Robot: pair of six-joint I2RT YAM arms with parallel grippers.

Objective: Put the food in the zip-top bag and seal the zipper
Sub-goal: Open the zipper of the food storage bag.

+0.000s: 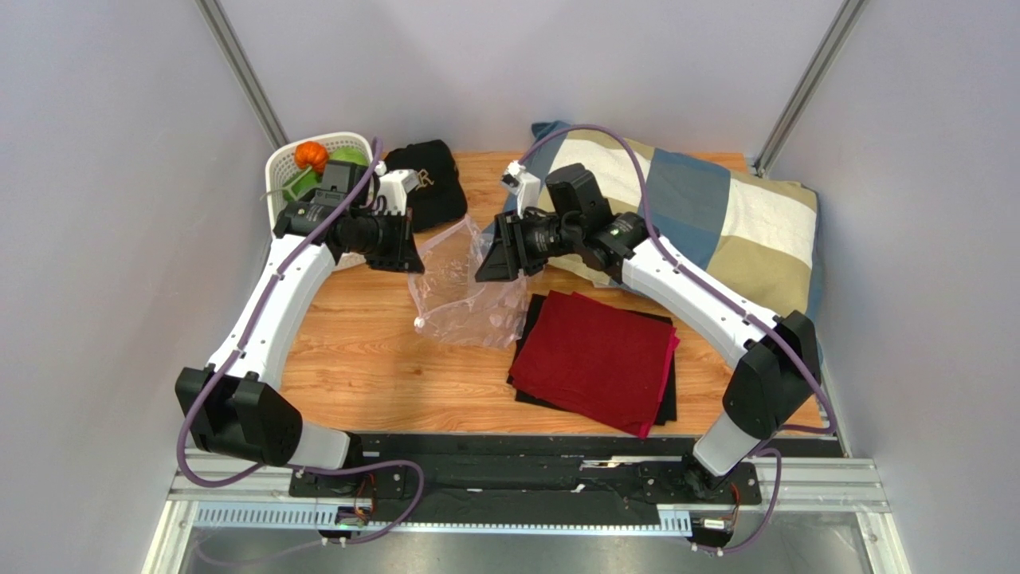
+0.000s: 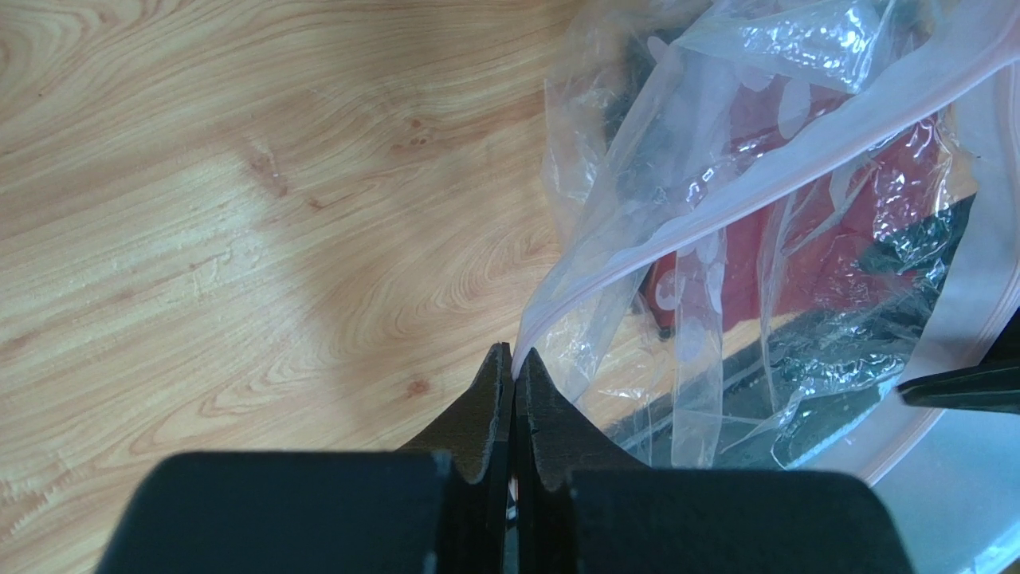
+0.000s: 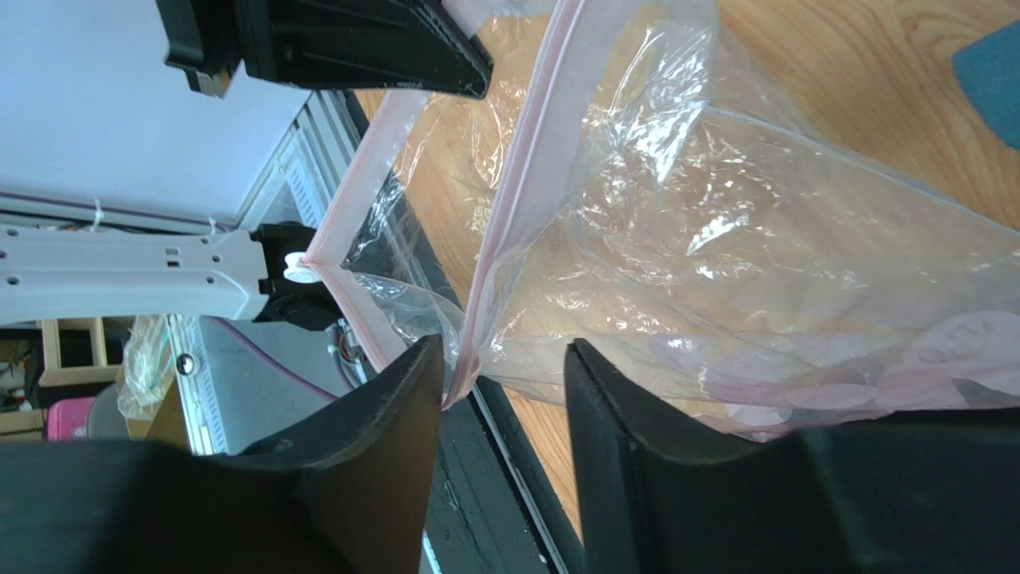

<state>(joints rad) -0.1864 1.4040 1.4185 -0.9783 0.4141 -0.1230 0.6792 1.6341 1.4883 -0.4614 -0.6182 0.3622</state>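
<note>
My right gripper closes on the pink zipper now, since the zipper lies between its open fingers, against one, and closing now would pinch it.
The clear zip-top bag [image 1: 461,293] hangs crumpled between my two grippers above the table, and no food shows inside it. My left gripper [image 1: 413,254] is shut on the middle of one side of the pale pink zipper [image 2: 766,168], its tips [image 2: 515,356] pinching the strip. My right gripper [image 3: 505,349] is open, and the zipper [image 3: 527,156] runs down to its left finger [image 3: 395,407] without being clamped. The orange pumpkin [image 1: 311,154] and green pieces [image 1: 347,157] lie in the white basket [image 1: 283,168] at the back left. The melon, eggplant and cabbage are hidden.
A black cloth item [image 1: 431,177] lies beside the basket. A folded red cloth on a black one [image 1: 595,353] lies at the front right. A checked pillow [image 1: 718,215] fills the back right. Grey walls close in both sides.
</note>
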